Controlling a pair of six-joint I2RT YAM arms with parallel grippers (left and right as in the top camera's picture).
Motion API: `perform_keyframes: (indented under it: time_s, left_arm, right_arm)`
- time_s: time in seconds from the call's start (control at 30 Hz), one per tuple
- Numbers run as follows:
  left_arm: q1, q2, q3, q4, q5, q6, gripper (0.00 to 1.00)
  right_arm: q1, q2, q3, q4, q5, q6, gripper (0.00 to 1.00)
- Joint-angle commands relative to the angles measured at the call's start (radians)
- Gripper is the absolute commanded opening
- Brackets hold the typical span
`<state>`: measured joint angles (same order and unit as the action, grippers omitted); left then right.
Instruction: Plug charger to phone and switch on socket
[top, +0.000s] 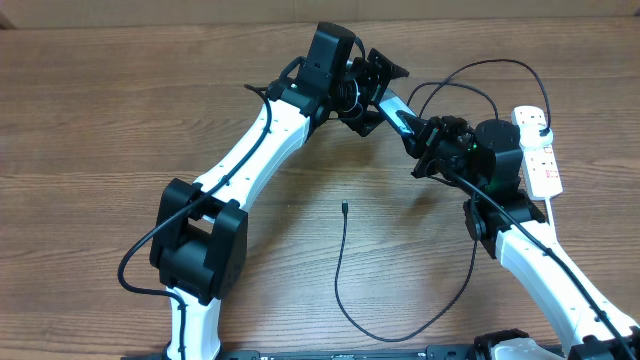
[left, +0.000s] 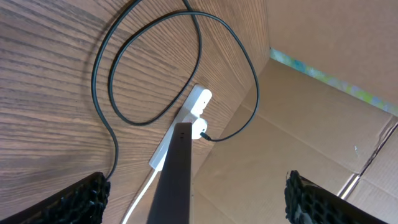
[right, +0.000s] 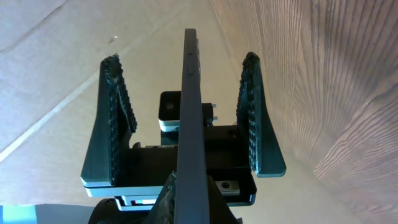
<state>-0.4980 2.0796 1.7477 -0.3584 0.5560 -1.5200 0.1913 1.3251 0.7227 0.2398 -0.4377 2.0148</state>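
My left gripper will grab the phone (top: 400, 117) by its far end, so the phone's end in my right gripper stays free and the charger can be plugged in there.
The phone (top: 400, 117) is held off the table between my two grippers, its blue-teal screen showing in the overhead view. My right gripper (top: 428, 140) is shut on its near end; in the right wrist view the phone (right: 189, 112) runs edge-on out of those jaws (right: 193, 205). My left gripper (top: 385, 85) is open, one finger on each side of the phone's far end (left: 177, 180) without touching it. The charger (top: 340, 270) lies on the table with its connector tip (top: 343, 207) free. Its plug (left: 205, 134) sits in the white socket (top: 541, 160).
The charger loops over the table in front of the socket (left: 180, 127) and between the arms. The thick white cord (left: 140, 199) leaves the socket. A cardboard wall (left: 311, 124) stands along the table's far edge.
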Motion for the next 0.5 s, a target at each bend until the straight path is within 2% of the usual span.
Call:
perform_keyframes:
  time_s: [0.0,0.07,0.1,0.17,0.47]
  left_arm:
    - [-0.007,-0.039,0.028,0.004,0.004,-0.006,0.87]
    - [-0.007,-0.039,0.028,0.003,0.006,-0.006,0.70]
    - [-0.007,-0.039,0.028,0.004,0.006,-0.006,0.67]
    - [-0.007,-0.039,0.028,0.004,0.006,-0.006,0.54]
    - [-0.007,-0.039,0.028,0.004,0.006,-0.006,0.31]
  right_arm:
    - [0.005,-0.006,0.031,0.021,-0.013,0.005,0.04]
    - [0.005,-0.006,0.031,0.021,-0.013,0.005,0.04]
    - [0.005,-0.006,0.031,0.021,-0.013,0.005,0.04]
    - [0.005,-0.006,0.031,0.021,-0.013,0.005,0.04]
    - [0.005,-0.006,0.031,0.021,-0.013,0.005,0.04]
